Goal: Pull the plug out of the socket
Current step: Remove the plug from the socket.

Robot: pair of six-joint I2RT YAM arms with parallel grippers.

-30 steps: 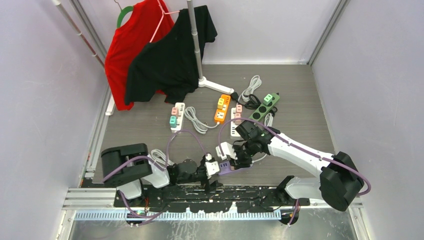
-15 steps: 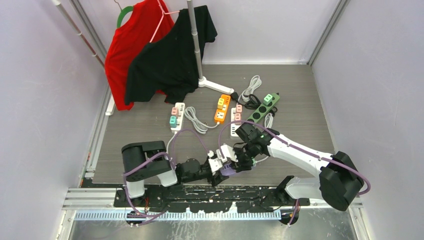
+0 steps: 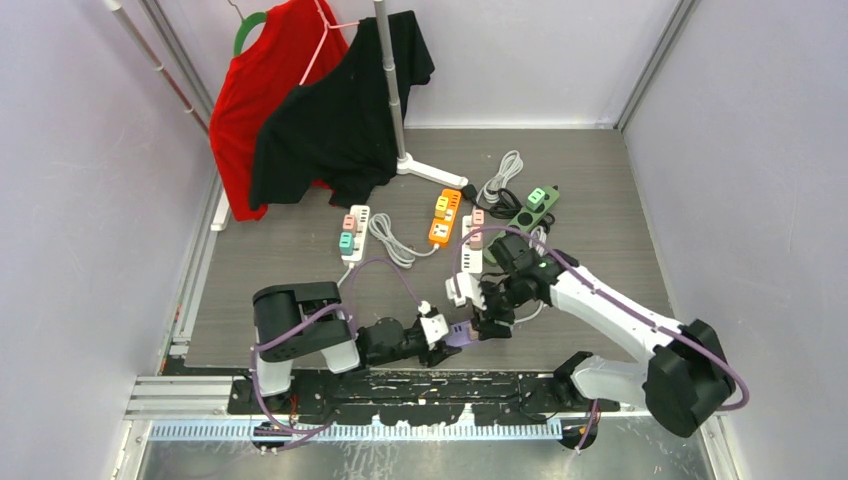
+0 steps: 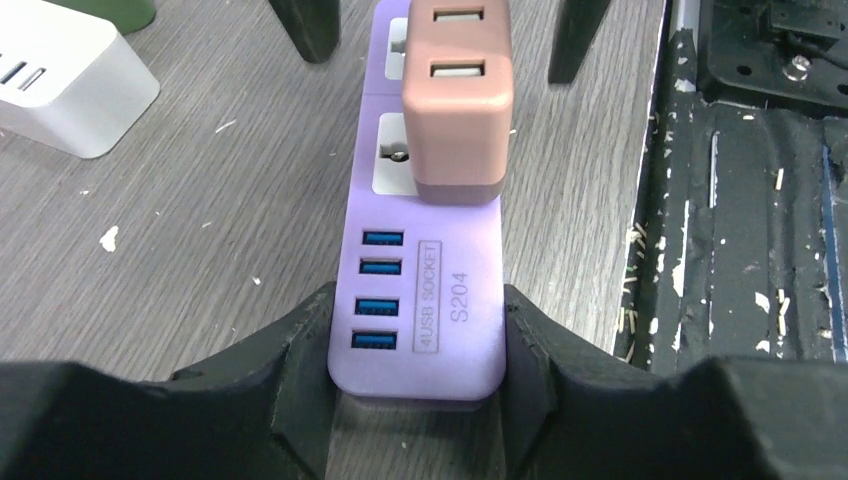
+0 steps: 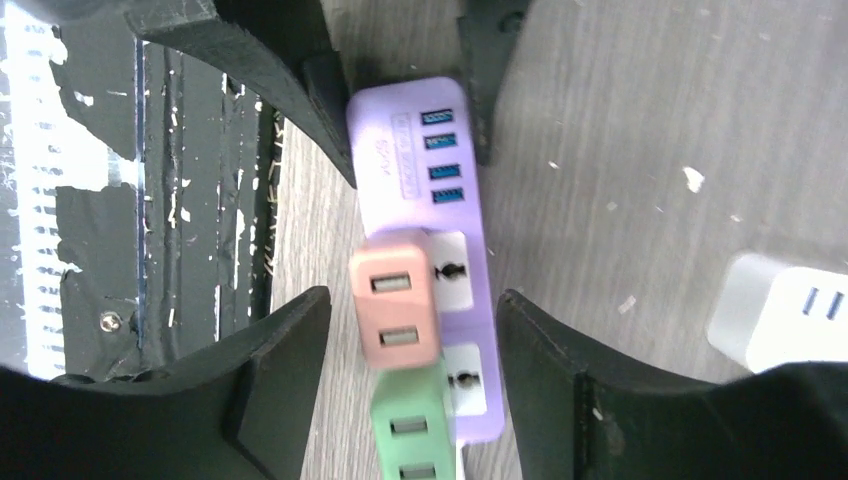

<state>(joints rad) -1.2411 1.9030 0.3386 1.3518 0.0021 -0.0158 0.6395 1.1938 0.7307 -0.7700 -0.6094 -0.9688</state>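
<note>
The pink plug needs to be pulled off the socket, so my right gripper should grab it next by its opposite long sides.
The socket is a purple power strip lying flat near the table's front edge, also seen as the purple strip from above. A pink plug stands in it, with a green plug in the outlet behind. My left gripper is shut on the strip's USB end, both fingers pressed against its sides. My right gripper is open, its fingers straddling the pink plug without touching it. In the top view the left gripper and right gripper face each other over the strip.
A white strip's end lies just beyond the purple one. Further back sit an orange strip, a green strip, a white strip and loose cords. The black base rail runs alongside. A clothes rack stands at the rear.
My left arm reached right and its gripper closed on the purple strip's end. My right gripper, shut a second ago, has opened and drawn back a little.
</note>
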